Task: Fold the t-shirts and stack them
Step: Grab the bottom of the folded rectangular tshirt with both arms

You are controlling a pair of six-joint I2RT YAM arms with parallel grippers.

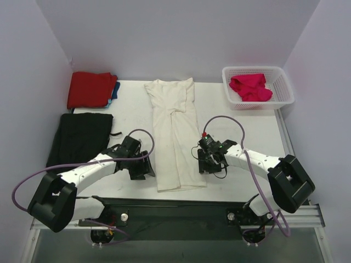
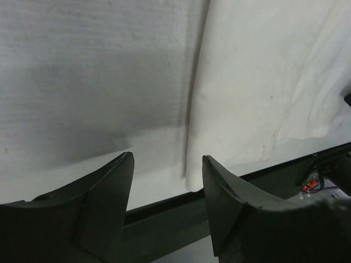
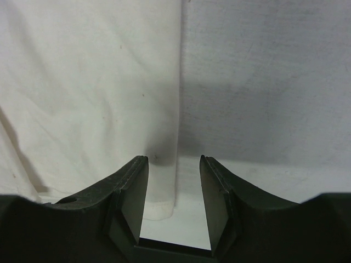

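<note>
My right gripper picks up the cream-white t-shirt's near hem corner (image 1: pixel 203 184) (image 3: pixel 165 206) next, on the basket side, to fold the t-shirt over itself.
A cream-white t-shirt (image 1: pixel 174 131), folded lengthwise into a long strip, lies flat in the table's middle. My left gripper (image 1: pixel 145 169) is open and empty at the strip's near left corner. In the left wrist view that corner (image 2: pixel 195 181) lies just ahead of the gap of the gripper (image 2: pixel 167 159). My right gripper (image 1: pixel 208 163) is open and empty at the strip's near right edge. In the right wrist view the edge (image 3: pixel 164 181) runs between the fingers of the gripper (image 3: pixel 173 159). A folded red shirt (image 1: pixel 90 89) lies on a blue one (image 1: pixel 114 91) at the back left. A magenta-pink shirt (image 1: pixel 250 87) is crumpled in a basket.
A white plastic basket (image 1: pixel 285 90) stands at the back right. A black cloth (image 1: pixel 81 137) lies flat at the left, beside my left arm. The table's dark front rail (image 1: pixel 181 205) runs just below the shirt's near hem. Walls close in the left, back and right.
</note>
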